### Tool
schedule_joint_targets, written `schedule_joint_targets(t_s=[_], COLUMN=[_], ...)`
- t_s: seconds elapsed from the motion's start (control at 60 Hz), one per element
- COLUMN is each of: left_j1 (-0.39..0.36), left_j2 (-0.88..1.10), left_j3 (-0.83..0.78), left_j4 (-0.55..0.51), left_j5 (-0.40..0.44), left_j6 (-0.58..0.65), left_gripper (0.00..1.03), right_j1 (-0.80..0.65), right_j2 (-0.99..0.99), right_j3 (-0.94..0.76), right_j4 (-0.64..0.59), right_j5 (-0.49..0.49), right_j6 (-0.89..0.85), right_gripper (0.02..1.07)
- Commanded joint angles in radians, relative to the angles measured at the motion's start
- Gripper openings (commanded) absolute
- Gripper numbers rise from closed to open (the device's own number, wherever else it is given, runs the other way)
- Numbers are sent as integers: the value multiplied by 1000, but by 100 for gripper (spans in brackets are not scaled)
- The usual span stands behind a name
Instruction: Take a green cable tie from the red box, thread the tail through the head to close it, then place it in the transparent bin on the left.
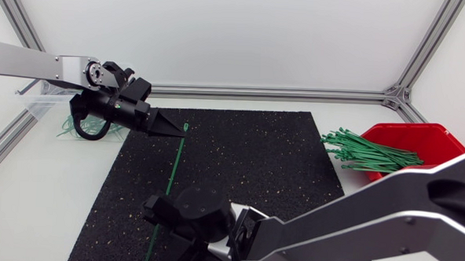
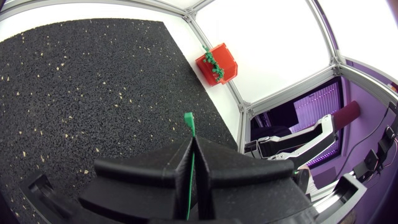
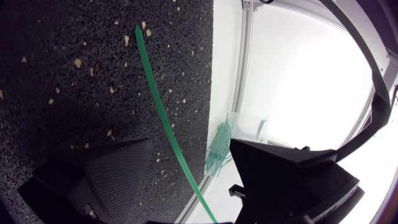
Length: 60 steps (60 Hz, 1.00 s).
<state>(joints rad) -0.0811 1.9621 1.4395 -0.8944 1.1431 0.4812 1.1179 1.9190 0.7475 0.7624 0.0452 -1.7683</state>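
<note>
The green cable tie has to go through the tie's own head, so my right gripper will next grab the tie by its tail.
My left gripper hangs over the far part of the black mat, shut on one end of a green cable tie. The tie's head pokes out past the closed fingertips. From there the tie runs straight toward the table's front edge. Its other end passes between the wide-apart fingers of my right gripper, which is open. In the right wrist view the tie crosses the gap beside one finger without being pinched. The red box stands at the right with a bundle of green ties.
The transparent bin sits at the far left behind my left arm, with several green ties in it. The bin also shows beyond the mat's edge in the right wrist view. Aluminium frame rails border the table.
</note>
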Motion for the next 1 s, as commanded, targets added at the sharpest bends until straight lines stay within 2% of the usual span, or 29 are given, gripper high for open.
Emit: schedule_joint_targets(t_s=[0.0, 0.183, 0.35, 0.55, 0.817, 0.883, 0.983], left_j1=[-5, -5, -6, -11, -9, -9, -11], left_j2=[31, 55, 67, 67, 67, 67, 67], left_j3=[33, 52, 64, 64, 67, 67, 65], left_j4=[-23, -31, -37, -47, -52, -52, -54], left_j5=[-2, -2, -2, -2, -2, -2, -2], left_j6=[31, 31, 30, 31, 31, 31, 31], left_gripper=[4, 4, 4, 4, 4, 4, 4], right_j1=[-3, -4, -6, -7, 0, 5, 11], right_j2=[9, 32, 48, 101, 106, 110, 112], right_j3=[-28, -56, -80, -74, -85, -88, -92], right_j4=[31, 74, 117, 198, 206, 206, 206], right_j5=[-25, -73, -111, -146, -153, -153, -148], right_j6=[-65, -94, -122, -166, -198, -203, -207], right_gripper=[94, 92, 80, 70, 60, 55, 55])
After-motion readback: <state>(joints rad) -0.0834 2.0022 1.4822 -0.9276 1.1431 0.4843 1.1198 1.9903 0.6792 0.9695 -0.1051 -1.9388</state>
